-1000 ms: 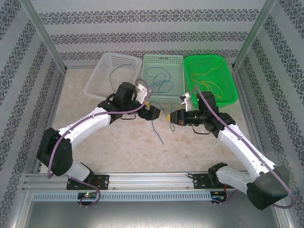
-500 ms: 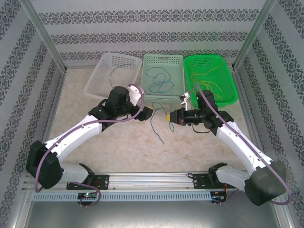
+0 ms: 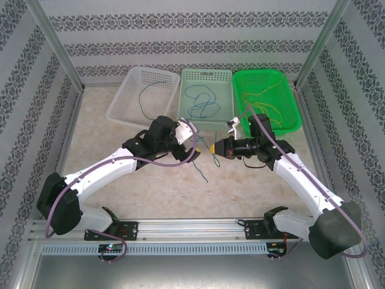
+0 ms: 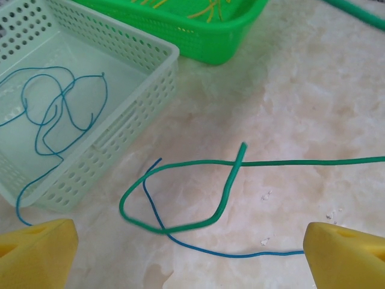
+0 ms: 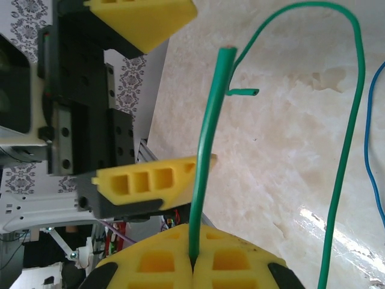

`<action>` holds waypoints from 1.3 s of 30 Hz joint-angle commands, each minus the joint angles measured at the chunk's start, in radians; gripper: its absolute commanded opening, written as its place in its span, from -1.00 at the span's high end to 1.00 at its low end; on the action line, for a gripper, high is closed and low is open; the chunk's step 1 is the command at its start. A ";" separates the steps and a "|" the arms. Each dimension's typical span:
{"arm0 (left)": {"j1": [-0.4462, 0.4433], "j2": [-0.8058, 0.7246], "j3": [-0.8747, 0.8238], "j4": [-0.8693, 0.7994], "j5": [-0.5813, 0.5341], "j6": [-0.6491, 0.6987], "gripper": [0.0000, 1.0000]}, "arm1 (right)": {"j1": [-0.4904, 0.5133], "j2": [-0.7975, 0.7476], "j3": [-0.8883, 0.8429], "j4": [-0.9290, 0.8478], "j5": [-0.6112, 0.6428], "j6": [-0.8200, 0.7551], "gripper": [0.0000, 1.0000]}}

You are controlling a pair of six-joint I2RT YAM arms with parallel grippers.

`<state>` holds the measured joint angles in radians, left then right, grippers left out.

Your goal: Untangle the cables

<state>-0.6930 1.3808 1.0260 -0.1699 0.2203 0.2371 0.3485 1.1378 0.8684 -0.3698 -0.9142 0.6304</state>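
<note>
The left gripper pinches the green cable near its free looped end next, to untangle it from the blue cable.
My right gripper [image 5: 192, 268] is shut on a green cable [image 5: 210, 126], which rises from the pinched yellow pads and loops over the table. In the left wrist view the same green cable [image 4: 289, 162] forms a loop on the marble, crossing a thin blue cable [image 4: 204, 251]. My left gripper [image 4: 189, 265] is open just above them, its yellow fingertips [image 4: 36, 256] wide apart, nothing between. From above, the left gripper [image 3: 194, 147] and right gripper [image 3: 212, 148] stand tip to tip at mid-table, with the blue cable [image 3: 202, 171] trailing toward me.
Three baskets line the far edge: a white basket [image 3: 129, 96] with a dark green strand, a pale green basket [image 3: 206, 75] holding blue cable [image 4: 60, 108], and a bright green basket [image 3: 289, 108] with yellow cables [image 3: 264, 105]. The left gripper's fingers [image 5: 150, 180] sit close beside the held cable.
The left arm swung its wrist and brought its open gripper a little right, closer to the right gripper's tip. The right gripper stayed shut and barely moved.
</note>
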 commanded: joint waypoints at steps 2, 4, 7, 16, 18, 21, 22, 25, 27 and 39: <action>-0.031 0.036 0.046 -0.027 -0.044 0.080 -0.94 | -0.010 -0.005 0.001 0.028 -0.044 0.015 1.00; -0.040 0.055 0.064 -0.034 -0.052 0.096 -0.94 | -0.010 -0.008 -0.002 0.028 -0.049 0.015 1.00; -0.057 0.086 0.091 -0.052 -0.073 0.118 -0.92 | -0.010 -0.016 -0.006 0.032 -0.054 0.021 1.00; -0.062 0.112 0.106 -0.014 -0.119 0.108 -0.55 | -0.010 -0.037 -0.036 0.022 -0.064 0.015 0.99; -0.062 0.114 0.110 -0.017 -0.115 0.110 -0.33 | -0.011 -0.042 -0.041 0.025 -0.064 0.014 0.99; -0.062 0.125 0.114 -0.022 -0.111 0.106 0.10 | -0.012 -0.052 -0.039 0.033 -0.070 0.020 0.99; -0.063 0.129 0.117 -0.022 -0.111 0.101 0.21 | -0.012 -0.055 -0.039 0.034 -0.072 0.020 0.99; -0.062 0.141 0.123 -0.024 -0.120 0.085 0.50 | -0.016 -0.069 -0.033 0.035 -0.075 0.023 0.99; -0.060 0.139 0.121 -0.011 -0.148 0.063 0.71 | -0.019 -0.081 -0.035 0.034 -0.076 0.020 0.99; 0.166 0.103 0.035 0.186 0.131 -0.421 1.00 | -0.044 -0.259 -0.100 0.069 0.101 -0.042 1.00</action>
<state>-0.5823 1.5120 1.0935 -0.0860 0.2268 0.0151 0.3157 0.9371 0.7780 -0.3443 -0.8856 0.6250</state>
